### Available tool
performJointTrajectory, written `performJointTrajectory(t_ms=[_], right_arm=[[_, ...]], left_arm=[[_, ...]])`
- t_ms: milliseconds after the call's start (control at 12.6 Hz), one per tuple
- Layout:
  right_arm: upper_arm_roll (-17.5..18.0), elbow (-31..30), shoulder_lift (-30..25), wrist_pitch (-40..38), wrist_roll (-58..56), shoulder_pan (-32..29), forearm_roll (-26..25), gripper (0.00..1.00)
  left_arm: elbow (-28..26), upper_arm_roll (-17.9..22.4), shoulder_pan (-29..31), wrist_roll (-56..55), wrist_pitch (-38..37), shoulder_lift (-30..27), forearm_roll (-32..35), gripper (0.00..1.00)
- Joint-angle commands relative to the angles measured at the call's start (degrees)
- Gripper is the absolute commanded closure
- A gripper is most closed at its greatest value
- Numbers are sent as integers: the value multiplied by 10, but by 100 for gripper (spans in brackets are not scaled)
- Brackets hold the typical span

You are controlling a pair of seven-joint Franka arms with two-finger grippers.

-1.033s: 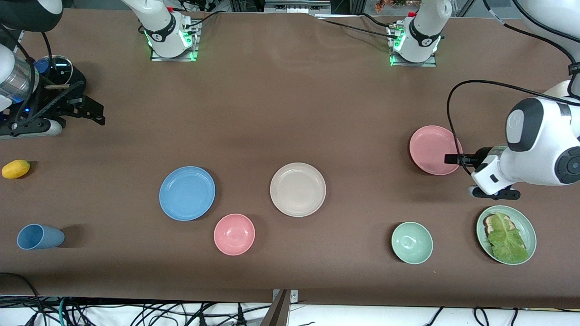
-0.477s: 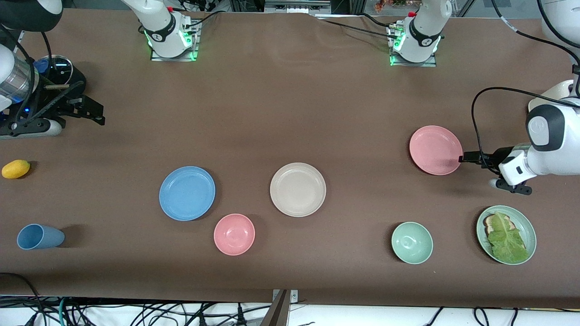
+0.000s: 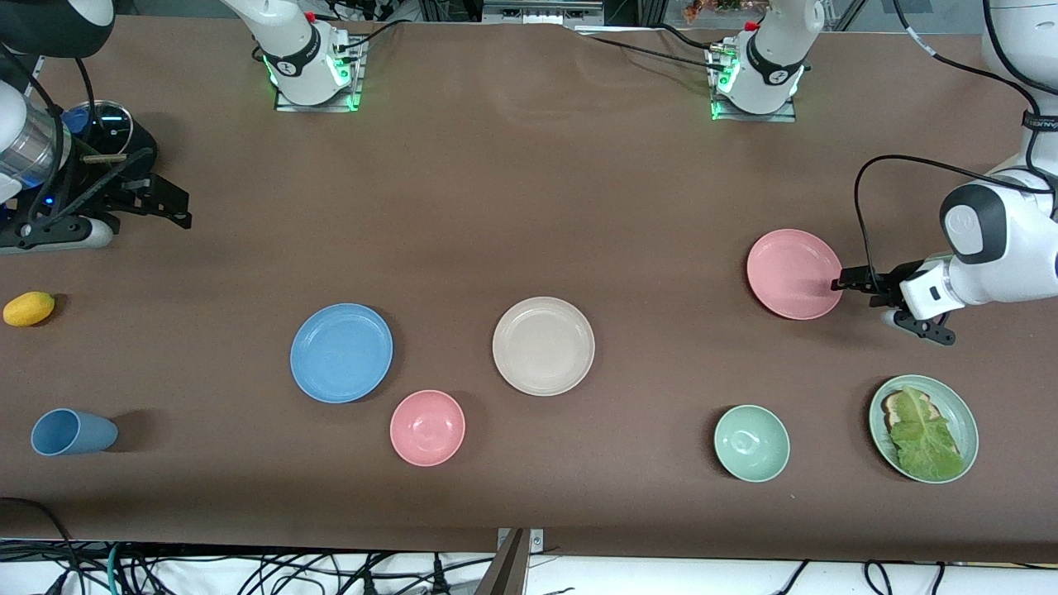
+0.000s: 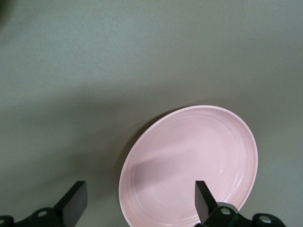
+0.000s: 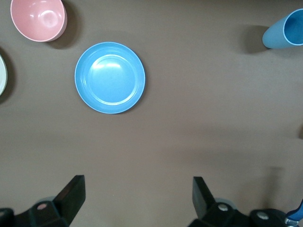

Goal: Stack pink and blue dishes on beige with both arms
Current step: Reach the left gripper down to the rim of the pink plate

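Note:
I should pinch the pink plate by its thin rim (image 3: pixel 839 279) (image 4: pixel 121 196) with my left gripper next, because the pink plate's broad side is wider than the open fingers.
The pink plate (image 3: pixel 792 273) lies flat toward the left arm's end of the table. My left gripper (image 3: pixel 839 283) is open at that plate's rim. In the left wrist view the pink plate (image 4: pixel 189 163) fills the space ahead of the left gripper (image 4: pixel 139 203); one finger (image 4: pixel 203 198) is over its inside, the other (image 4: pixel 75 202) over bare table. The blue plate (image 3: pixel 340 353) and the beige plate (image 3: pixel 543 345) lie apart mid-table. My right gripper (image 3: pixel 182 208) waits open, high over bare table near the right arm's end. Its wrist view shows the blue plate (image 5: pixel 110 77) well ahead of the right gripper (image 5: pixel 137 198).
A pink bowl (image 3: pixel 427 427) sits between the blue and beige plates, nearer the camera. A blue cup (image 3: pixel 70 432) lies on its side and a yellow fruit (image 3: pixel 29 308) rests at the right arm's end. A green bowl (image 3: pixel 751 443) and a green dish with lettuce (image 3: pixel 923 427) sit near the pink plate.
My left gripper pulled back from over the pink plate toward the left arm's end, then settled at the plate's rim. The right arm and all dishes stayed still.

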Motion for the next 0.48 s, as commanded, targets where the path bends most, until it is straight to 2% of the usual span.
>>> performJointTrajectory(t_ms=[0, 397], right_arm=[[2, 12, 2, -4, 2, -11, -1, 0], [3, 17, 24, 10, -5, -11, 0, 0]], left_arm=[[-47, -4, 19, 42, 31, -22, -28, 0], [-89, 0, 37, 32, 47, -10, -91, 2]])
